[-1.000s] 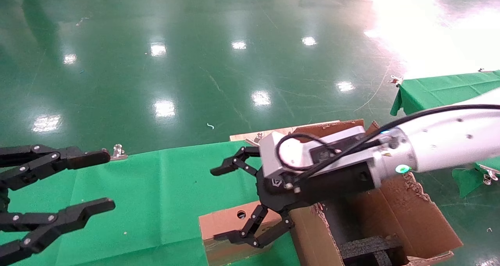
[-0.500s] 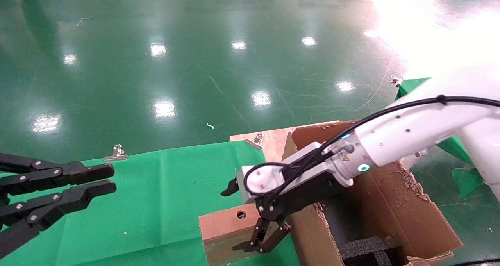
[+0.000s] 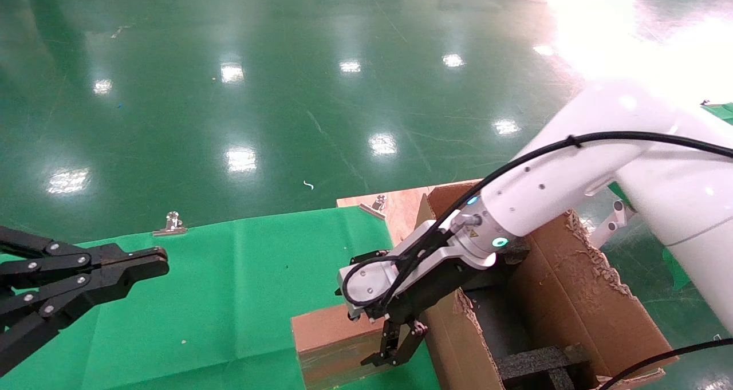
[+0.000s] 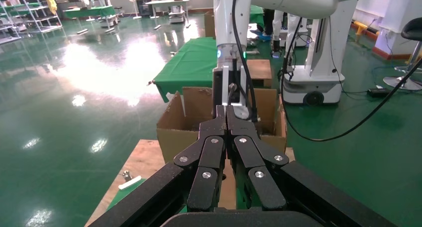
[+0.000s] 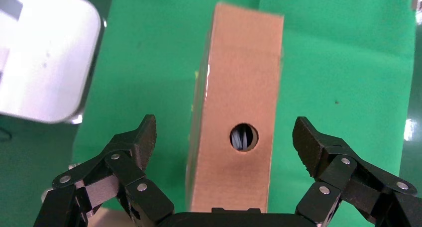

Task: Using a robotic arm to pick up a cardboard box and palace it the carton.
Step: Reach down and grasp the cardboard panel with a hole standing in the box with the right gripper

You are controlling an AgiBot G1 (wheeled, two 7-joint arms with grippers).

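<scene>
Next, my right gripper grabs the cardboard box across its narrow width, by the long sides, since the box is longer than the span of my open fingers.
The small brown cardboard box (image 3: 323,333) lies on the green cloth next to the carton; in the right wrist view its top (image 5: 234,87) with the round hole sits between my fingers. My right gripper (image 3: 369,321), on the white arm (image 3: 550,189), points down over the box. It is open, with one finger on each side of the box (image 5: 226,137) and a gap to both sides. The large ragged-edged carton (image 3: 578,298) stands to the right, with black foam inserts (image 3: 538,361) inside. My left gripper (image 3: 154,261) is shut and empty at the far left (image 4: 226,110).
The green cloth (image 3: 229,287) covers the table. Metal clips (image 3: 172,224) hold its far edge, and a bare wooden board corner (image 3: 395,204) shows behind the carton. The carton wall (image 3: 452,344) stands close beside my right gripper. Glossy green floor lies beyond.
My right gripper has tilted to point more steeply down and lowered over the small box, and now hides the hole in the head view. My left gripper has closed from partly open to shut.
</scene>
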